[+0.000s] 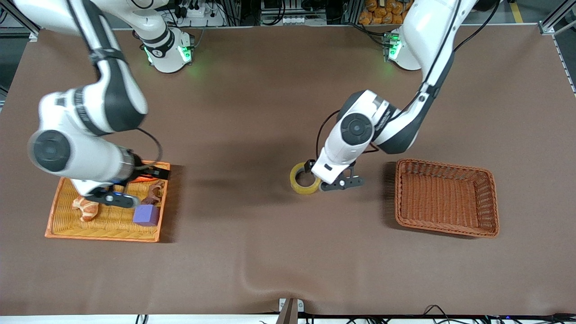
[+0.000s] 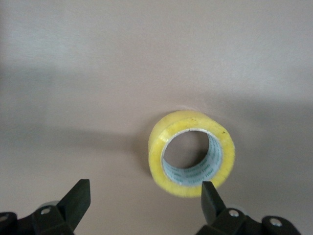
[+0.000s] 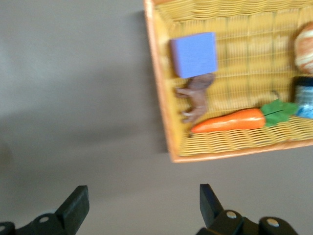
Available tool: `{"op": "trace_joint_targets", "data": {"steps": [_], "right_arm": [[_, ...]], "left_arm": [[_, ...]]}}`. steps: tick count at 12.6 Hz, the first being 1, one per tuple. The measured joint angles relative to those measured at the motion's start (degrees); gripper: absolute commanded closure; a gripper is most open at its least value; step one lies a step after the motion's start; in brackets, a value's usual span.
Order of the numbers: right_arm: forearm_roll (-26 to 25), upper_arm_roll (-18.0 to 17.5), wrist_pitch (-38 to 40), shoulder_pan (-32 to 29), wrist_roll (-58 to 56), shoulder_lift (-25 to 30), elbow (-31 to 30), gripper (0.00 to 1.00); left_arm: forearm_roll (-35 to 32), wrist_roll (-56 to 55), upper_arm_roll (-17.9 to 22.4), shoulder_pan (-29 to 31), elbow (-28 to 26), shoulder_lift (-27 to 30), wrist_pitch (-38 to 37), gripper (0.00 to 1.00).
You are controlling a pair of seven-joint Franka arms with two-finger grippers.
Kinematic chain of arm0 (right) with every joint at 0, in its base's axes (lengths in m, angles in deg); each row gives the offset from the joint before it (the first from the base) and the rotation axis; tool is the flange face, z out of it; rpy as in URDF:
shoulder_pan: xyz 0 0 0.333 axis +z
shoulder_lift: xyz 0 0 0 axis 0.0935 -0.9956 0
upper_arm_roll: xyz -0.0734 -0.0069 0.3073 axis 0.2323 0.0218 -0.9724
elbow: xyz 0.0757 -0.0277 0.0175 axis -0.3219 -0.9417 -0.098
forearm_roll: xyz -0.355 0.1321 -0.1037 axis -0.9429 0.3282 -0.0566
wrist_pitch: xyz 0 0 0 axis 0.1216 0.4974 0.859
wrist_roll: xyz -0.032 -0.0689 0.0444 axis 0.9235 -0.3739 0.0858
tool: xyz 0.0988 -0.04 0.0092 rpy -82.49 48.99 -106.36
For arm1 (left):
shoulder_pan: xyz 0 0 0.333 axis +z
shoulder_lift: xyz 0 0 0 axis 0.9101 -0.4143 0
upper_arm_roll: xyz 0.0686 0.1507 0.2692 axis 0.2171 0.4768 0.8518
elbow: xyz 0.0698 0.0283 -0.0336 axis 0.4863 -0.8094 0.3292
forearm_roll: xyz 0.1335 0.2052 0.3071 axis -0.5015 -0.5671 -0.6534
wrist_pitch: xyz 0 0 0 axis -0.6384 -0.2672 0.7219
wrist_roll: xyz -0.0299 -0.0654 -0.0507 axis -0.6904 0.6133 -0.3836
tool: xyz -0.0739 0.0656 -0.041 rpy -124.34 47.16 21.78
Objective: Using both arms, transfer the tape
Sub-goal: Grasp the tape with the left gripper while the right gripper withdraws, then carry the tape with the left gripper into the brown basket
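Note:
The job is to transfer the tape into the brown wicker basket [image 1: 446, 197], so my left gripper should next grab the tape by its ring's side [image 1: 310, 190].
The tape [image 1: 305, 179], a yellowish roll with a grey core, lies on the brown table near the middle. My left gripper [image 1: 318, 177] hangs low right beside it, open and empty. In the left wrist view the tape [image 2: 191, 152] lies just ahead of the open left gripper [image 2: 145, 196], with one fingertip [image 2: 211, 195] at its rim. My right gripper [image 1: 157, 172] is open and empty over the corner of the orange tray [image 1: 58, 227]. The right wrist view shows the open right gripper [image 3: 142, 200] above bare table beside the tray [image 3: 157, 83].
The orange tray holds a purple cube [image 1: 146, 215], a croissant [image 1: 86, 208], a brown toy animal [image 1: 154, 192] and a toy carrot [image 3: 230, 120]. A brown wicker basket [image 1: 445, 198] stands toward the left arm's end of the table.

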State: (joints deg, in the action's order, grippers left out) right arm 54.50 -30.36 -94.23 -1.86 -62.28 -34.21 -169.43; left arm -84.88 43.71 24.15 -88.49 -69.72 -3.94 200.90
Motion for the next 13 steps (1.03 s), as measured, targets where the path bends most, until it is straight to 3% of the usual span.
{"op": "trace_joint_targets", "data": {"steps": [2, 3, 4, 6, 7, 11, 13], "right_arm": [[1.3, 0.0, 1.2, -4.7, -7.9, 2.6, -1.7, 0.00], [1.6, 0.1, 1.7, -6.0, -9.8, 3.9, -1.7, 0.00], [1.6, 0.1, 2.0, -6.5, -10.4, 5.5, -1.7, 0.00], [1.3, 0.0, 2.2, -6.5, -10.6, 9.2, -1.8, 0.00], [0.2, -0.1, 2.2, -6.5, -10.8, 11.2, -1.9, 0.00], [-3.2, 0.0, 2.1, -6.5, -14.6, 15.3, -1.7, 0.00], [-3.3, 0.1, 2.4, -7.3, -19.2, 15.8, -0.9, 0.00]], "left_arm": [[-0.4, -0.8, 0.0, -1.0, 0.1, -2.9, 3.6, 0.01], [-0.5, -1.0, 0.0, -1.3, 0.2, -4.0, 4.6, 0.18], [-0.5, -1.0, 0.1, -1.4, 0.2, -5.0, 5.1, 0.47], [-1.0, -1.0, 0.1, -1.4, 0.3, -6.7, 5.4, 0.90], [-1.1, -1.0, 0.2, -1.4, 0.3, -7.4, 5.5, 1.00], [-1.6, -2.3, 0.3, -1.8, 1.0, -8.7, 6.0, 1.00], [-2.0, -2.5, 0.9, -0.5, 2.8, -5.6, 3.6, 1.00]]}}
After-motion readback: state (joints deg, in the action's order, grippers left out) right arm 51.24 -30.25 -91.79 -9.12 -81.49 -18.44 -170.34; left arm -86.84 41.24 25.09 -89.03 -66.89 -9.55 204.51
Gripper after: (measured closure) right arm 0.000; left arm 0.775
